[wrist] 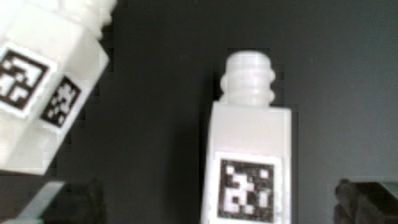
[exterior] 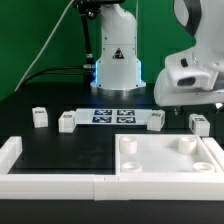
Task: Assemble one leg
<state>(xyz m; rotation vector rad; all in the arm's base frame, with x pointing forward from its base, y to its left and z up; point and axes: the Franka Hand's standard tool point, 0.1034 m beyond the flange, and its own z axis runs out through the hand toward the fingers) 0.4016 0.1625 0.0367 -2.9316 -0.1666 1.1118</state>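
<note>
The leg's ribbed peg should stay free for a corner hole of the white square part, so my gripper next needs to grip the leg by its tagged body [wrist: 247,183].
In the wrist view a white leg [wrist: 249,140] lies on the black table, with a ribbed peg [wrist: 249,78] at one end and a square tag [wrist: 246,186] on its face. My gripper [wrist: 210,203] is open. Its dark fingertips [wrist: 54,203] stand either side of this leg, apart from it. A second leg [wrist: 45,90] lies beside it. In the exterior view the gripper [exterior: 186,100] hangs above the table at the exterior view's right, over two legs [exterior: 157,119] [exterior: 199,123]. Two more legs [exterior: 40,117] [exterior: 67,121] stand at the left.
The marker board [exterior: 113,116] lies mid-table in front of the arm's base [exterior: 117,62]. The large white square part with corner holes [exterior: 200,163] sits at the front right. A white L-shaped wall [exterior: 20,160] runs along the front left.
</note>
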